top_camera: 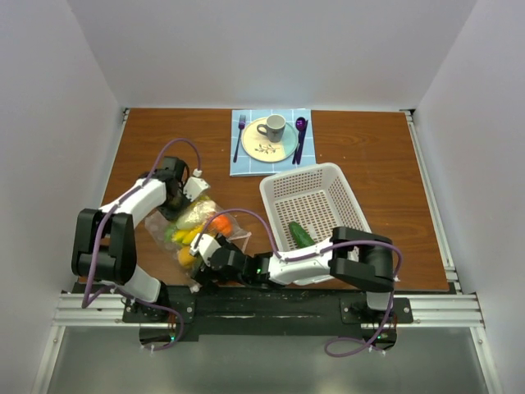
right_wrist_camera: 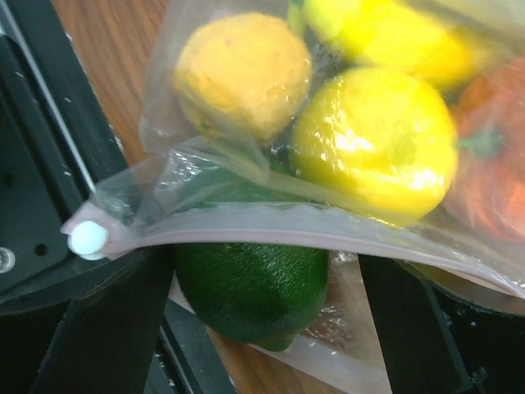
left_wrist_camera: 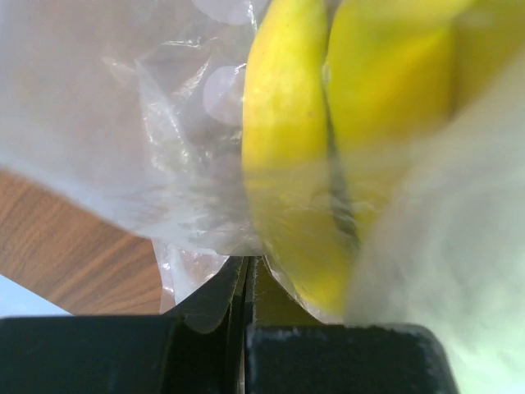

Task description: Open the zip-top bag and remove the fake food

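Note:
My right gripper grabs across the fruit's sides next, at the end showing past the bag's zip, to remove the green round fruit (right_wrist_camera: 250,287) from the bag.
The clear zip-top bag (top_camera: 202,215) lies at the near left of the table with fake food inside: an orange-red round one (top_camera: 219,222) and yellow pieces (top_camera: 189,235). My left gripper (top_camera: 195,194) is shut on the bag's far end; its wrist view shows the jaws (left_wrist_camera: 248,264) pinching plastic beside yellow pieces (left_wrist_camera: 287,164). My right gripper (right_wrist_camera: 262,275) is open at the bag's near end (top_camera: 200,249). A green round fruit (right_wrist_camera: 250,287) sits between its fingers, under the pinkish zip strip (right_wrist_camera: 328,232) with its white slider (right_wrist_camera: 86,239). A green cucumber (top_camera: 300,235) lies in the basket.
A white perforated basket (top_camera: 299,174) stands right of the bag. At the back, a blue mat (top_camera: 246,167) holds a plate (top_camera: 283,148), cup (top_camera: 273,126), fork (top_camera: 239,136) and purple spoon (top_camera: 300,135). The black base rail (top_camera: 271,302) runs along the near edge.

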Robot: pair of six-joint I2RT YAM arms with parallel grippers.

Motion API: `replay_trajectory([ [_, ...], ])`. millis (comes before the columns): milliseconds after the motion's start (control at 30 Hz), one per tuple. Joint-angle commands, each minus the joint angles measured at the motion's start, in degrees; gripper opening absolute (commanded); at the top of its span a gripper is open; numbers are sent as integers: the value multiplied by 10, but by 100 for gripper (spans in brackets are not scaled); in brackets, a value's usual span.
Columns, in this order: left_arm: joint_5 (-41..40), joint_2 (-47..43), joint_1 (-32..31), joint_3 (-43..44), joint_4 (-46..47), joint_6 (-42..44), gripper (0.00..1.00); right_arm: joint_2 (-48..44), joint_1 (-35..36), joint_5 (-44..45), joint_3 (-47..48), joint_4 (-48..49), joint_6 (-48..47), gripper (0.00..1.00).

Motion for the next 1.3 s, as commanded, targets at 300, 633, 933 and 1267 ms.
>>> replay_trajectory([
  [300,94,-74,30,133,-159,17,0,-93,-18,25,-87,33,52,11],
  [633,120,-42,132,291,-208,54,0,-194,-19,48,-109,-137,144,1],
  [933,203,-45,114,324,-258,22,0,-332,-20,121,-98,-301,178,0],
  [1267,196,-78,80,350,-299,-1,0,-322,-149,311,-36,-525,287,0],
])
